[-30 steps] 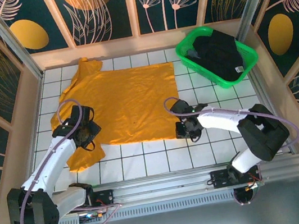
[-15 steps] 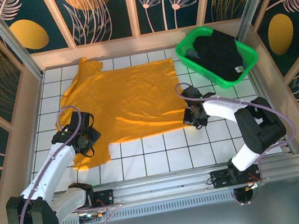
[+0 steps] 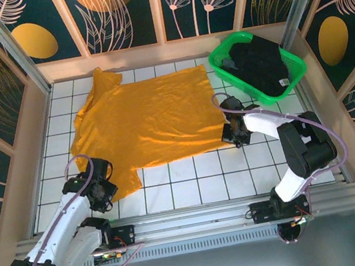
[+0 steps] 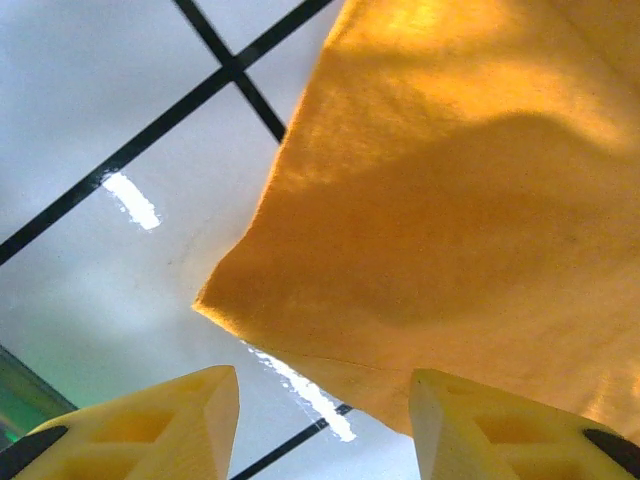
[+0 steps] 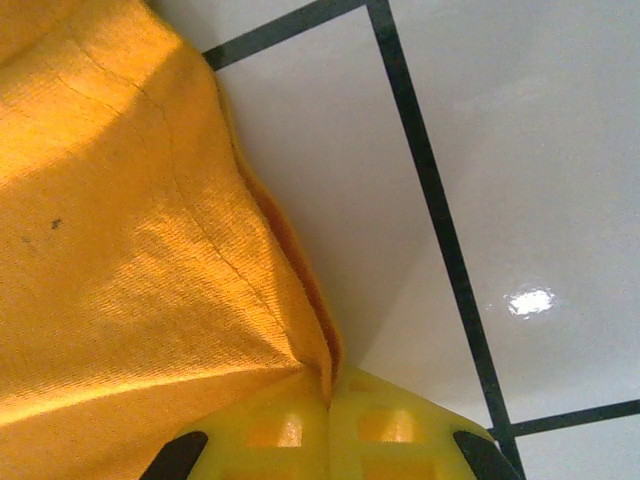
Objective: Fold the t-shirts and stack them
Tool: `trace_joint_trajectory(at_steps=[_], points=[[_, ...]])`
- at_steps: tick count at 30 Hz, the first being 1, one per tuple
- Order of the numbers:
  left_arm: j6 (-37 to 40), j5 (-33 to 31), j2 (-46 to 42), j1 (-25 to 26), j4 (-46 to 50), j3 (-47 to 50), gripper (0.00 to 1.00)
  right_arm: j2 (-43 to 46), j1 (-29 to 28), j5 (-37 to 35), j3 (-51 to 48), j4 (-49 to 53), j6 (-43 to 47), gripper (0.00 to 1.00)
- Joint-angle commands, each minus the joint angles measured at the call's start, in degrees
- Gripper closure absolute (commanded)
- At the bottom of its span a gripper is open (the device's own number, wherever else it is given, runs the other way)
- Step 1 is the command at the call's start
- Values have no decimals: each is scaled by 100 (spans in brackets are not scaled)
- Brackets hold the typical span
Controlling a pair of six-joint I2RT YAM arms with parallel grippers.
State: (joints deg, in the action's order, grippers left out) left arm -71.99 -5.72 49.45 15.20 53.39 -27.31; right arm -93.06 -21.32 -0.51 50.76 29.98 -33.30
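The left gripper grips the orange-yellow t-shirt's near sleeve by its edge (image 3: 116,199) (image 4: 318,378) next, matching my right gripper's corner, to fold the t-shirt's near side over.
The orange-yellow t-shirt (image 3: 148,120) lies spread over the white tiled table, collar at the far left. My right gripper (image 3: 234,136) is shut on the shirt's near right corner (image 5: 290,330), with the cloth pinched between its yellow fingers (image 5: 385,430). My left gripper (image 3: 99,194) sits at the shirt's near left sleeve and is open; its yellow fingertips (image 4: 180,415) straddle the sleeve's edge (image 4: 300,340) without touching it. The black t-shirt (image 3: 261,62) with a small white tag lies bundled in the green basket (image 3: 294,81).
The green basket stands at the far right corner of the table. Patterned panels wall the table on three sides. Bare tiles (image 3: 198,180) lie along the near edge between the two arms.
My right gripper has shut on the shirt's corner and pulled it a little toward the far right. My left gripper has come down to the sleeve at the near left.
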Motion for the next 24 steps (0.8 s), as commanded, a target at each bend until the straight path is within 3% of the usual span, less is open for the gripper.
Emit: trace_joint_trajectory(at_steps=[1,10,11,13,14,18,24], points=[[-710,-190,120,-42,186,113,52,-184,46,90,126,15,115,100],[-1409,-536,689,-38,-1581,662,58,-214,46,222,162,-24,157,100],[-1407,-527,741,-40,-1794,704,64,-214,44,242,162,-27,166,100],[-1414,-475,803,-35,-2032,699,94,-214,36,262,195,-3,183,100],[-1423,-482,791,-38,-1945,633,100,-196,33,262,203,19,183,100],[-1846,-565,224,-35,-1016,207,100,-64,32,308,218,164,138,100],[-3125,-461,-1029,-35,491,-200,100,343,-49,481,81,781,-64,100]])
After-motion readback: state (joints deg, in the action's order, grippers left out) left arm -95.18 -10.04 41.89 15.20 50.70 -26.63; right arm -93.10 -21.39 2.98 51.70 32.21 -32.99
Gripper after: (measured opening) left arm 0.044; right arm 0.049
